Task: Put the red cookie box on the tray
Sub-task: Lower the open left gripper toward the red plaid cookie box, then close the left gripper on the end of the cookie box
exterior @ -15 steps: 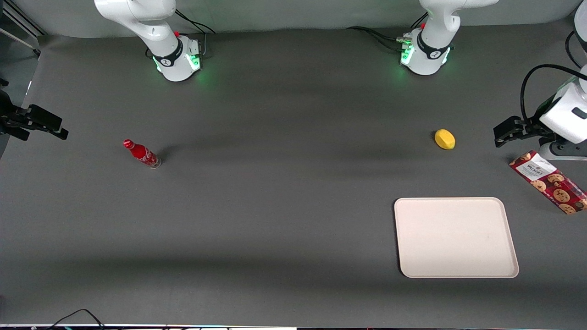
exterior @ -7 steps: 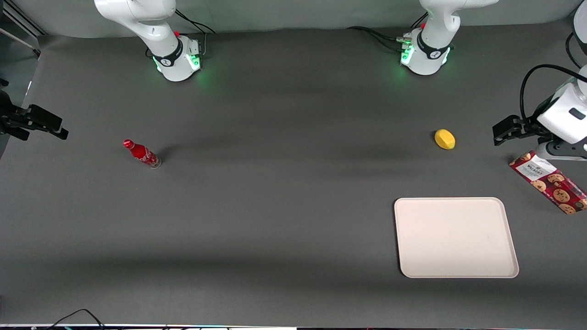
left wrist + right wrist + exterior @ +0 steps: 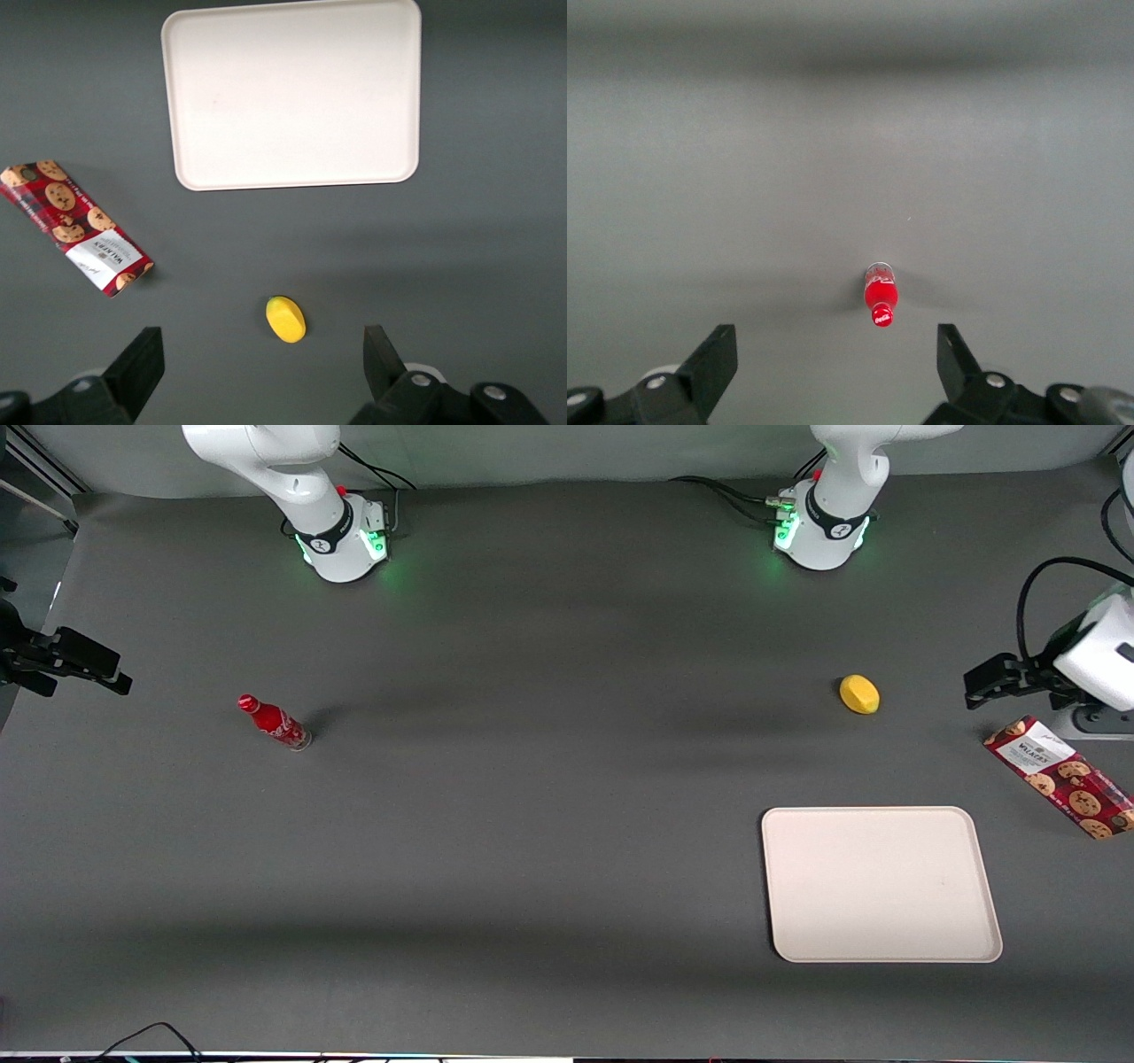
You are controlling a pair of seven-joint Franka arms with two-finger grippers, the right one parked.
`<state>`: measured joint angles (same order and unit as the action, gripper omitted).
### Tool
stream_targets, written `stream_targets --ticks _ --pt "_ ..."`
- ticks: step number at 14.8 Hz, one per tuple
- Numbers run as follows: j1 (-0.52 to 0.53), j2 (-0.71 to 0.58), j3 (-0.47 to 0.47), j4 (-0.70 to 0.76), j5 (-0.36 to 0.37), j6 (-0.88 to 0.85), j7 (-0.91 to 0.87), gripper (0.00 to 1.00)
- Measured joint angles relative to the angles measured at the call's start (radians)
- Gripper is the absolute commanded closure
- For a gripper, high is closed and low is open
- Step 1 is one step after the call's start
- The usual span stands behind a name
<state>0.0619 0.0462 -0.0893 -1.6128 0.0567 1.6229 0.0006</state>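
Observation:
I should next use my left gripper to grab the red cookie box by its white-label end (image 3: 1035, 747), so I can place it on the cream-white tray (image 3: 881, 884).
The red cookie box (image 3: 1059, 775) lies flat on the table at the working arm's end, white label end farther from the front camera. It also shows in the left wrist view (image 3: 75, 226). The cream-white tray (image 3: 881, 884) sits beside it, nearer the front camera, with nothing on it; it also shows in the left wrist view (image 3: 292, 93). My left gripper (image 3: 992, 677) hovers above the table just farther from the front camera than the box's label end. It is open and holds nothing; its fingers are spread wide in the left wrist view (image 3: 261, 359).
A yellow lemon (image 3: 859, 693) lies on the table between the gripper and the table's middle, also in the left wrist view (image 3: 285, 319). A small red bottle (image 3: 275, 724) lies toward the parked arm's end.
My left gripper has shifted slightly toward the working arm's end of the table. The box, tray, lemon and bottle have not moved.

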Motion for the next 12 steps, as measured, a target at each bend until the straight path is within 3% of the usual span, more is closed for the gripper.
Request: stream_targets --ticks 6,12 --pt "0.222 0.069 0.012 0.000 0.012 0.006 0.011 0.00" --pt "0.420 0.207 0.015 -0.004 0.048 0.131 0.071 0.00"
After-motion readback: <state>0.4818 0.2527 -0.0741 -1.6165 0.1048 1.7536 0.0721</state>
